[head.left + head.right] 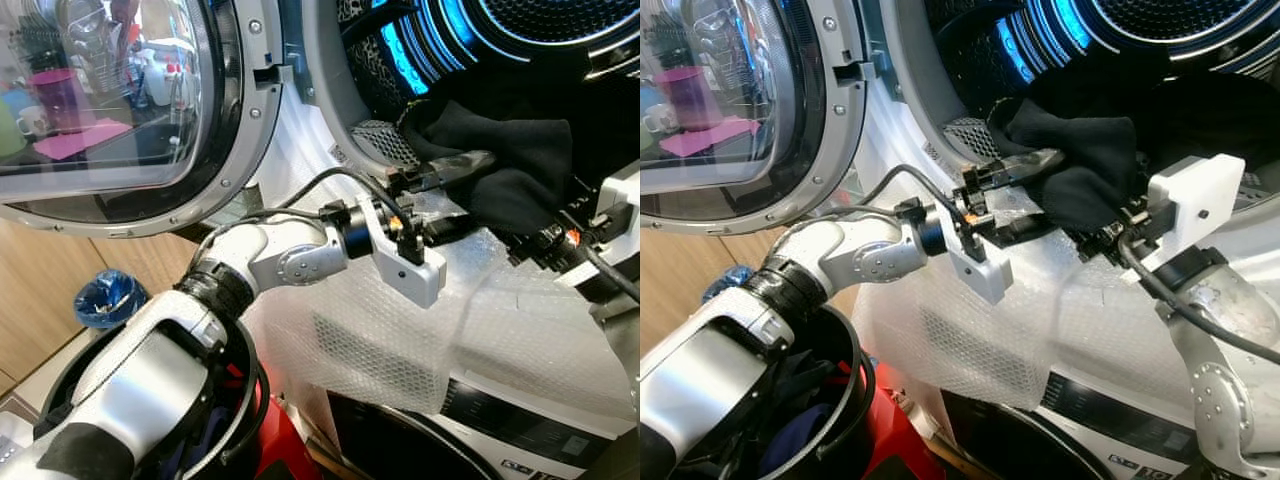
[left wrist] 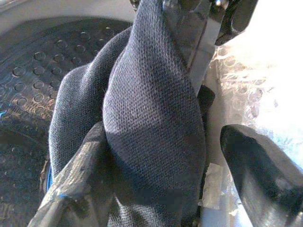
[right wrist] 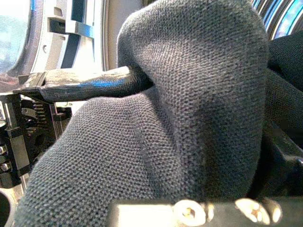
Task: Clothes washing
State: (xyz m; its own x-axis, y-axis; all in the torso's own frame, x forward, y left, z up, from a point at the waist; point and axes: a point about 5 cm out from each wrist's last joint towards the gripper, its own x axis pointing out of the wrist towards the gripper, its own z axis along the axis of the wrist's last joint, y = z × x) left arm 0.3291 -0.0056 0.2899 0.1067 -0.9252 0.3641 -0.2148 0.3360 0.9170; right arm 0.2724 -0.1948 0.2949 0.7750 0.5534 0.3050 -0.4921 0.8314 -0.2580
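The left gripper will next pinch the garment by its hanging fold [image 1: 490, 198], as this stands out narrow while the rest hangs slack over the drum's rim.
A black knitted garment [image 1: 500, 160] hangs over the lower rim of the washing machine's drum opening [image 1: 440, 50], part in the drum and part outside. My left gripper [image 1: 478, 192] reaches in from the left and is open. One finger [image 2: 75, 189] lies against the cloth and the other [image 2: 260, 170] stands apart beside it. My right gripper [image 1: 1102, 236] comes in from the right at the garment's lower edge and is open, with the cloth draping over it in the right wrist view. The left gripper's upper finger [image 3: 85, 82] shows there against the garment [image 3: 189, 94].
The round glass door [image 1: 100, 90] stands open to the left. Bubble wrap [image 1: 400, 340] covers the machine's front above the control panel [image 1: 520, 420]. A black basket [image 1: 840, 400] with clothes sits below my left arm, and a blue bag [image 1: 108, 297] lies by the wooden cabinet.
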